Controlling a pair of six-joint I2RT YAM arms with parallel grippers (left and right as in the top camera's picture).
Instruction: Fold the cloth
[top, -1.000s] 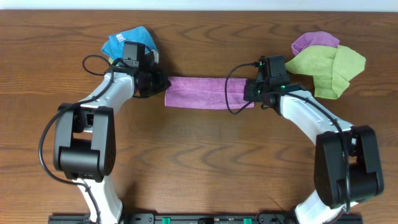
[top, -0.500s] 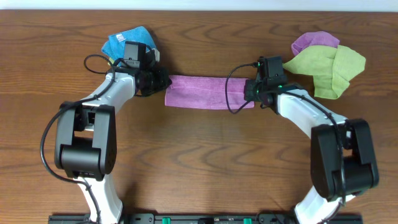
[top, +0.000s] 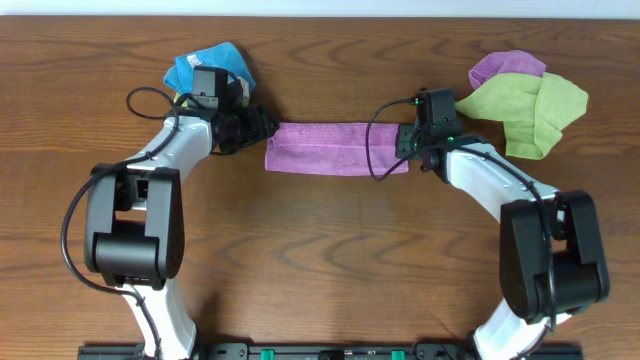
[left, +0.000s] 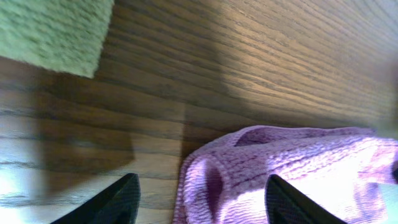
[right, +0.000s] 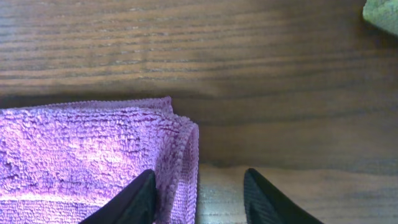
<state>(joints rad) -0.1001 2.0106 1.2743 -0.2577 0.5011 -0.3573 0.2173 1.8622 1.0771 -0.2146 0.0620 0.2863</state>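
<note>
My left gripper should close and settle on top of the purple cloth near its looped end (top: 273, 142) (left: 207, 191) next, so the cloth's opposite end stays free for my right gripper to fold.
A purple cloth (top: 335, 148) lies on the wooden table as a long folded strip between my two arms. My left gripper (top: 258, 128) is at its left end, open. In the left wrist view the cloth's (left: 298, 155) looped end lies between the wide-apart fingers (left: 115, 202) with nothing pinched. My right gripper (top: 405, 142) is at the strip's right end, also open. In the right wrist view the cloth's (right: 81, 155) folded edge rests against one finger (right: 134, 199), with bare wood up to the other.
A blue cloth (top: 205, 65) lies crumpled just behind the left gripper. A green cloth (top: 530, 105) and another purple one (top: 505, 65) sit at the back right, close behind the right wrist. The table's far edge runs along the top.
Both grippers have gone from shut to open at the cloth's ends, and the cloth now lies loose on the table. The arms have barely shifted.
</note>
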